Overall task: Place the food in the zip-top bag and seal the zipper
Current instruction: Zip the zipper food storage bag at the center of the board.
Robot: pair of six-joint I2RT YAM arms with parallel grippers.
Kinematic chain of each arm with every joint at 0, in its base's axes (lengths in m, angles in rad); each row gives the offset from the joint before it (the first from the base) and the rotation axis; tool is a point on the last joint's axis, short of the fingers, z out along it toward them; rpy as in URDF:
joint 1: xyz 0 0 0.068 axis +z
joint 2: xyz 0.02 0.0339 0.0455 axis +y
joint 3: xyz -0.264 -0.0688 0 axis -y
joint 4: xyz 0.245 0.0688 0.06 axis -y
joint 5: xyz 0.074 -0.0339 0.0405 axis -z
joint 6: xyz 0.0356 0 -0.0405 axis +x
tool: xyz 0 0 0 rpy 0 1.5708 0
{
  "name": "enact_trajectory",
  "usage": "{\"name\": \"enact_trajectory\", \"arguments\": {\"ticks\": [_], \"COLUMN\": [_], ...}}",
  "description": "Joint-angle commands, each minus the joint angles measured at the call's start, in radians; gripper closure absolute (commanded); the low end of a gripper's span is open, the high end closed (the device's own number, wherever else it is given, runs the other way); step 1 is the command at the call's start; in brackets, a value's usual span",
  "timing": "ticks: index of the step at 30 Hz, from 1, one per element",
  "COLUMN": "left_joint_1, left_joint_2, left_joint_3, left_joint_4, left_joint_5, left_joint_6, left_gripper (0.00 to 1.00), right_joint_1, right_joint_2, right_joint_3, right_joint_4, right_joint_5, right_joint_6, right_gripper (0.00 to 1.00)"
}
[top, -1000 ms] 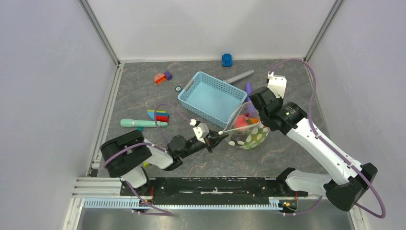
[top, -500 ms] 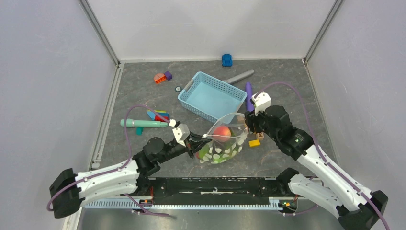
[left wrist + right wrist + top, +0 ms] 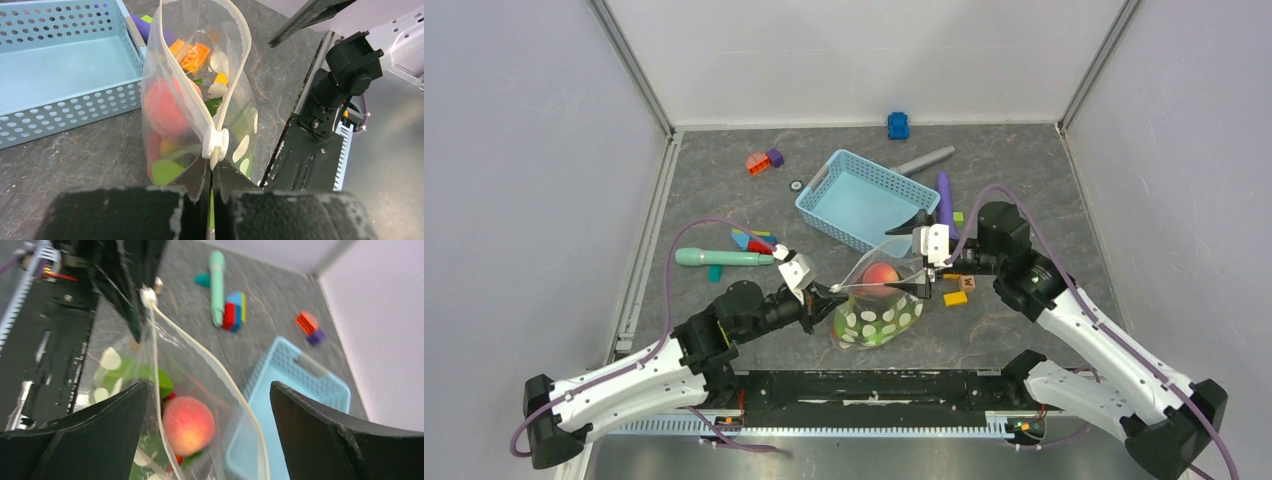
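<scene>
My right gripper grabs the sides of the white slider [image 3: 836, 288] [image 3: 148, 296] next, beside the bag's corner that my left gripper holds, to seal the zipper.
The zip-top bag [image 3: 879, 318], clear with white dots, hangs at the near middle of the table with its mouth open. Inside lies the food: a pink peach [image 3: 165, 107], green pieces [image 3: 165, 171] and orange pieces [image 3: 192, 55]. My left gripper [image 3: 822, 294] is shut on the bag's corner just below the white slider [image 3: 215, 142] of the zipper [image 3: 235, 75]. My right gripper [image 3: 916, 257] stands wide open at the bag's other end. In the right wrist view the open mouth and the peach [image 3: 189, 425] lie between its fingers [image 3: 90, 430].
A light-blue basket [image 3: 869, 205] stands just behind the bag, with a purple stick [image 3: 944, 195] beside it. Lettered blocks [image 3: 956, 297] lie right of the bag. A teal pen [image 3: 722, 258], coloured bricks [image 3: 756, 240], a grey marker [image 3: 924, 160] and a blue toy [image 3: 898, 124] lie farther off.
My right gripper has opened and let go of the bag's mouth edge. The bag has moved left and toward the near edge, carried by my left gripper.
</scene>
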Motion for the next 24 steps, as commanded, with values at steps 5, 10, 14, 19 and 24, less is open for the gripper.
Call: {"name": "enact_trajectory", "arguments": {"ticks": [5, 10, 14, 19, 24], "left_joint_1": [0.003, 0.002, 0.002, 0.002, 0.003], "left_joint_2": [0.000, 0.002, 0.001, -0.006, -0.020], "left_joint_3": [0.069, 0.071, 0.068, 0.064, 0.055], "left_joint_4": [-0.068, -0.068, -0.066, -0.065, -0.058], "left_joint_5": [0.043, 0.045, 0.050, 0.060, 0.069], "left_joint_6": [0.020, 0.025, 0.030, 0.036, 0.044], "left_gripper": [0.98, 0.98, 0.98, 0.98, 0.98], "right_joint_1": [0.046, 0.166, 0.263, 0.302, 0.316], "right_joint_2": [0.132, 0.204, 0.284, 0.352, 0.374], "right_joint_3": [0.143, 0.176, 0.254, 0.334, 0.351], "right_joint_4": [0.054, 0.027, -0.065, -0.164, -0.183], "right_joint_5": [-0.342, -0.235, -0.119, -0.096, -0.059], "right_joint_6": [-0.142, -0.146, -0.164, -0.180, -0.171], "right_gripper": [0.03, 0.05, 0.14, 0.32, 0.43]}}
